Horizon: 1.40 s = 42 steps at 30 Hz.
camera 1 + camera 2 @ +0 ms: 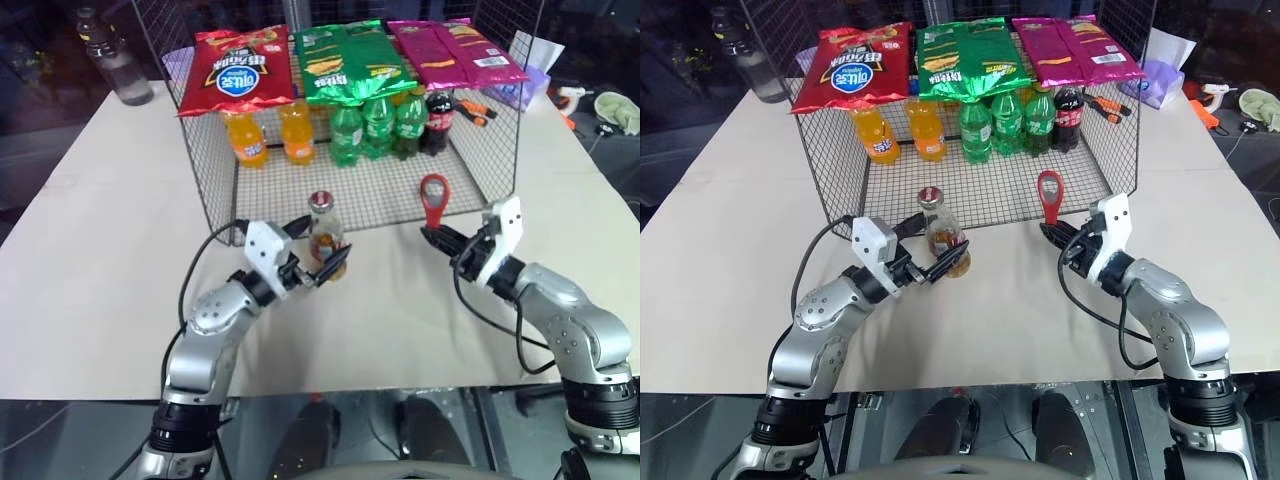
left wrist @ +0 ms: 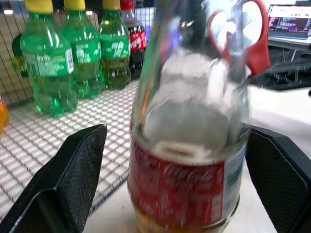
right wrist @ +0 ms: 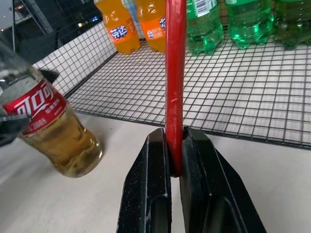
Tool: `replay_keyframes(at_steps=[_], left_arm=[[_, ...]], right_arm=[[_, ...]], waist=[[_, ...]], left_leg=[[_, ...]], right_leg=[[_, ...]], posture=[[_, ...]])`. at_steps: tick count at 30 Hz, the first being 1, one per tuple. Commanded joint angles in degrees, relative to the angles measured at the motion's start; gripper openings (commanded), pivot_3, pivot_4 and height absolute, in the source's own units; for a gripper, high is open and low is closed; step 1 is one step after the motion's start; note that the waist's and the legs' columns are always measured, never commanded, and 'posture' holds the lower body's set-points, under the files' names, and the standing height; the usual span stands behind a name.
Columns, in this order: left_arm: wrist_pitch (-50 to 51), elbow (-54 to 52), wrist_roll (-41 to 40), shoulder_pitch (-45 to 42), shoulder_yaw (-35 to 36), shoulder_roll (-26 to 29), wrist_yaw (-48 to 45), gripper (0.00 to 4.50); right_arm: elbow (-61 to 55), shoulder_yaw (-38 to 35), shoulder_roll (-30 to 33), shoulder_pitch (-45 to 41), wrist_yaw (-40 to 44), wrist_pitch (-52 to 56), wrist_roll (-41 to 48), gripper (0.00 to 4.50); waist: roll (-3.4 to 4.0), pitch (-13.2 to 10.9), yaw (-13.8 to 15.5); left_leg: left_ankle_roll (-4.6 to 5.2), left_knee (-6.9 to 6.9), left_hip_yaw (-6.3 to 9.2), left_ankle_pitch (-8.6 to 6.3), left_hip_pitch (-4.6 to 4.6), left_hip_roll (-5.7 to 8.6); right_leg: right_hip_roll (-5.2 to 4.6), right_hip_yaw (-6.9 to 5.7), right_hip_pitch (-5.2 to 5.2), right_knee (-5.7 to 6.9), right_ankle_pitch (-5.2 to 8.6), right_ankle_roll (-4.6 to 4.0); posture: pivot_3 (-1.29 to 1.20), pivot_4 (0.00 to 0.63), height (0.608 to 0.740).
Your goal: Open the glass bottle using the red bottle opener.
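The glass bottle's capped top (image 1: 321, 200) should stay free for the red bottle opener, so my left gripper will grab the glass bottle by its body (image 1: 325, 241).
The glass bottle (image 1: 325, 232) stands upright on the table at the front edge of the wire basket, amber liquid low in it, a red-and-white label around it and a cap on top. My left gripper (image 1: 322, 245) is open around its lower body; in the left wrist view both fingers (image 2: 73, 170) stand clear of the bottle (image 2: 189, 145). To the right, my right gripper (image 1: 432, 236) is shut on the handle of the red bottle opener (image 1: 434, 200), held upright with its ring head on top. In the right wrist view the opener (image 3: 175, 73) rises between the closed fingers (image 3: 146, 194).
The wire basket (image 1: 470, 190) lies behind, holding orange soda bottles (image 1: 246, 138), green soda bottles (image 1: 376, 127) and a cola bottle (image 1: 438, 120), with chip bags (image 1: 240, 68) on top. A clear plastic bottle (image 1: 120, 68) stands far left. Tools (image 1: 475, 108) lie at the back right.
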<state>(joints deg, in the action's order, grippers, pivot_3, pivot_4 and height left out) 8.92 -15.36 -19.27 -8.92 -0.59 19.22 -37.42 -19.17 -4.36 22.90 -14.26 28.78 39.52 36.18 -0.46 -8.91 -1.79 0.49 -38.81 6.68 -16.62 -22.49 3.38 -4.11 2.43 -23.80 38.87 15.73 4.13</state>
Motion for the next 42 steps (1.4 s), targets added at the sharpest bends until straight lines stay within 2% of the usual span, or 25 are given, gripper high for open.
replay_keyframes(at_steps=[1,31,34,37,42], left_arm=[[-0.2,-3.6,-1.2,-1.1,0.5,0.2,0.2,4.43],[1.1,-5.1,-3.4,-3.0,-0.2,-0.8,1.1,4.43],[1.0,-4.8,-3.5,-3.1,-0.1,-0.8,0.9,3.63],[0.8,-4.4,-3.4,-3.2,-0.1,-0.8,0.6,2.31],[0.4,-3.7,-2.8,-3.4,-0.4,-0.7,0.2,2.27]], right_arm=[[-1.9,-0.3,-0.2,0.0,0.4,-1.2,0.2,0.00],[-1.8,0.4,-0.8,0.2,0.7,-0.8,-0.3,0.00],[-1.8,0.6,-0.8,0.3,0.7,-0.9,-0.4,0.00],[-1.7,0.7,-0.9,0.2,0.6,-1.0,-0.5,0.00],[-2.4,1.5,-0.3,-0.8,0.6,-1.9,-2.0,0.00]], waist=[[0.00,0.0,0.0],[0.00,0.0,0.0],[0.00,0.0,0.0],[0.00,0.0,0.0],[0.00,0.0,0.0]], left_leg=[[0.00,0.00,0.00,0.00,0.00,0.00],[0.00,-0.01,0.00,0.00,0.01,0.00],[0.00,-0.01,0.00,0.00,0.01,0.00],[0.00,-0.01,0.00,0.00,0.01,0.00],[0.00,-0.02,0.00,0.00,0.01,0.00]], right_leg=[[0.00,0.00,0.00,0.00,0.00,0.00],[0.01,0.00,0.01,0.01,0.00,0.00],[0.01,0.00,0.01,0.01,0.00,0.00],[0.01,0.00,0.01,0.01,0.00,0.00],[0.01,0.00,0.01,0.01,0.00,0.00]], posture=[[0.00,0.150,0.740],[0.00,0.150,0.740],[0.00,0.150,0.740],[0.00,0.150,0.740],[0.00,0.150,0.740]])
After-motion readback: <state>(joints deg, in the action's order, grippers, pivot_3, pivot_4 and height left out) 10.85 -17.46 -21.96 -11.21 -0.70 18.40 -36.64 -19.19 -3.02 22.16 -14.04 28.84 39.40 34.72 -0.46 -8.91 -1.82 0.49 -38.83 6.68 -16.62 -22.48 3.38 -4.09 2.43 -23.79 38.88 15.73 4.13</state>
